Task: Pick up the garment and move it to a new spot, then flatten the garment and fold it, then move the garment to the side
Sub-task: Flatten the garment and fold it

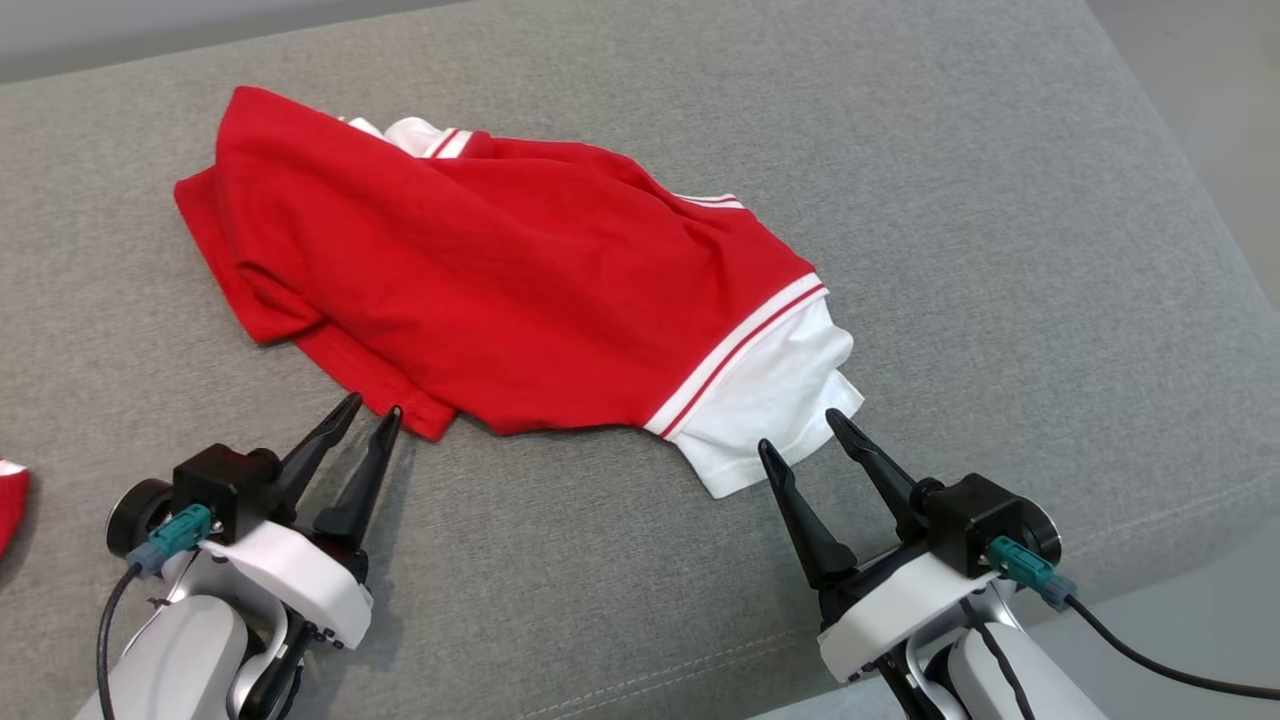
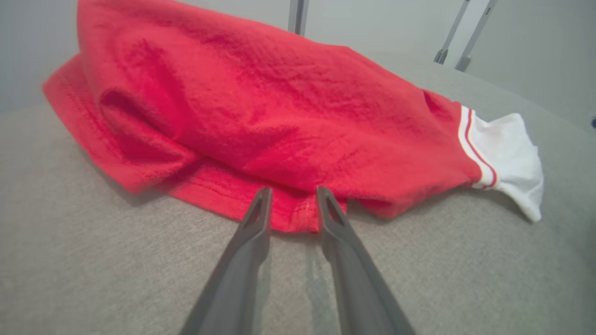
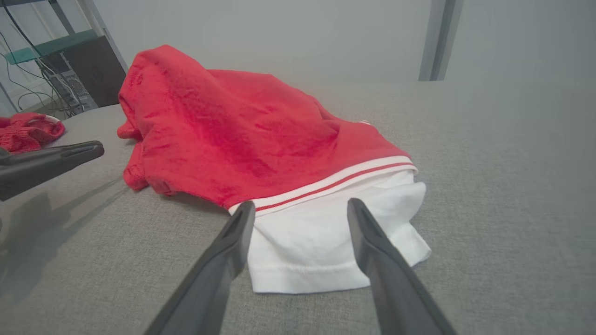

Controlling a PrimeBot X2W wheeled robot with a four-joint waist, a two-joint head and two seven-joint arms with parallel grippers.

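The red shirt (image 1: 492, 288) needs to be spread flat for folding. My right gripper should grab the white sleeve by its hemmed tip (image 1: 758, 472) next.
The garment (image 1: 500, 270) is a red shirt with a white, red-striped sleeve (image 1: 770, 400), lying crumpled on a grey fabric surface (image 1: 1000, 250). My left gripper (image 1: 371, 406) stands open, its jaws a narrow gap apart, tips at the near red hem corner. In the left wrist view the gripper (image 2: 294, 197) reaches the hem of the garment (image 2: 279, 107), fingertips just over its edge. My right gripper (image 1: 800, 432) is open wide at the sleeve's near edge. In the right wrist view that gripper (image 3: 302, 209) straddles the white sleeve (image 3: 316, 242) without closing on it.
Another red cloth (image 1: 10, 500) lies at the far left edge, also seen as a red cloth (image 3: 28, 132) in the right wrist view. The surface's front edge runs past my right arm, with floor (image 1: 1200, 640) beyond. Open grey surface lies to the right of the garment.
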